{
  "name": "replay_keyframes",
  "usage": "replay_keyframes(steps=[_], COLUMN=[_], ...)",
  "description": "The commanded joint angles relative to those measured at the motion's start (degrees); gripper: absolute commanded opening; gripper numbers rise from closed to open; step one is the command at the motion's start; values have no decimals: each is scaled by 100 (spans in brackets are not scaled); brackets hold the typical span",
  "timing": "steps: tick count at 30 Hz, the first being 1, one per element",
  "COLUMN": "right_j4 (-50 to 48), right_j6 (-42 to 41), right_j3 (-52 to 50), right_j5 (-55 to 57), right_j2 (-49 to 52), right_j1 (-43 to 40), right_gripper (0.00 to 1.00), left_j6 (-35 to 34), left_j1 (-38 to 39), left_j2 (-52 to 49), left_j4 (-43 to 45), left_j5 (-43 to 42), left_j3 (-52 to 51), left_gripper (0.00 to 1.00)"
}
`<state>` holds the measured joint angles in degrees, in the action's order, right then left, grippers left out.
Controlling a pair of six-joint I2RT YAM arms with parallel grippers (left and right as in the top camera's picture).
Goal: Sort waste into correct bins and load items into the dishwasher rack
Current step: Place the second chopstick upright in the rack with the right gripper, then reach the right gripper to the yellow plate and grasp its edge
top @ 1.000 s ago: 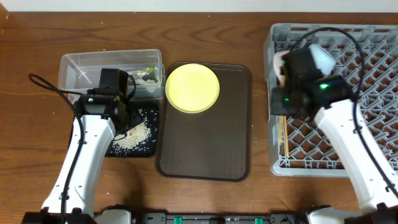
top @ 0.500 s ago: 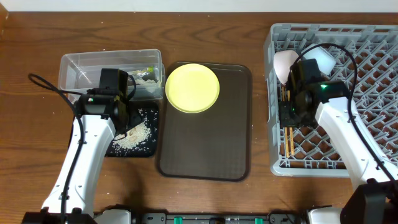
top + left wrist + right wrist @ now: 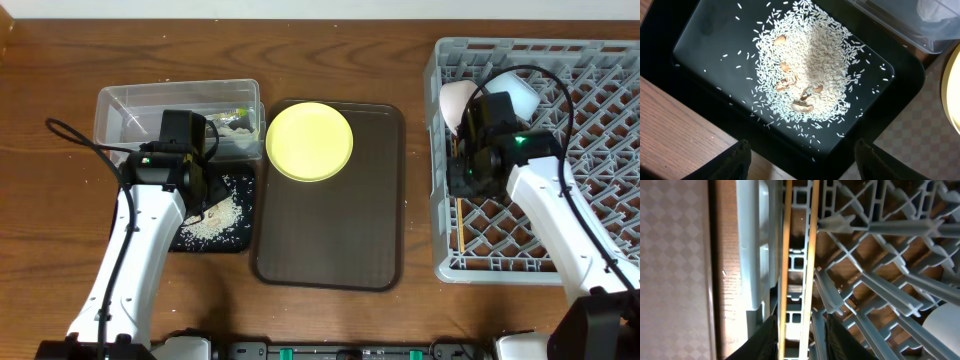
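Observation:
The yellow plate [image 3: 309,141] has to go into the rack with its opposite edge free, so my right gripper will next grab the plate's rim on the rack-facing side.
My right gripper [image 3: 462,178] hangs over the left edge of the grey dishwasher rack [image 3: 600,150]. In the right wrist view its fingers [image 3: 800,340] straddle the wooden chopsticks [image 3: 812,255], with a gap on the right side; the chopsticks [image 3: 460,215] lie in the rack [image 3: 880,230]. A white bowl [image 3: 455,100] and another pale dish [image 3: 522,92] stand in the rack. My left gripper [image 3: 203,193] is open and empty [image 3: 805,165] over the black tray [image 3: 695,45], which holds the rice scraps [image 3: 815,65]. The wrapper [image 3: 238,118] lies in the clear tub [image 3: 130,110]. The yellow plate [image 3: 309,141] sits on the brown tray.
The dark brown serving tray [image 3: 330,220] lies between the bins and the rack; its edge shows in the right wrist view [image 3: 670,255]. The clear tub's corner [image 3: 920,25] is just beyond the black tray. A few rice grains lie on the wood by the tray.
My right arm came down a little over the rack, and the chopsticks lie along the rack's left side. The left arm has not moved.

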<state>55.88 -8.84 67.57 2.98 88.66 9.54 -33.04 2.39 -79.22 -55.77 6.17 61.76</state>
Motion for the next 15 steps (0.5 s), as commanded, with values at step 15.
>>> replay_keyframes(steps=[15], right_j4=[-2459], right_j6=[-48], right_j3=[988], right_j5=[-1351], right_j2=[415], right_j1=[1165], right_gripper=[59], left_j6=[-48], left_j1=[-22], left_j2=[46], left_j4=[-35], left_j5=[31], left_j3=[35], left_gripper=[69])
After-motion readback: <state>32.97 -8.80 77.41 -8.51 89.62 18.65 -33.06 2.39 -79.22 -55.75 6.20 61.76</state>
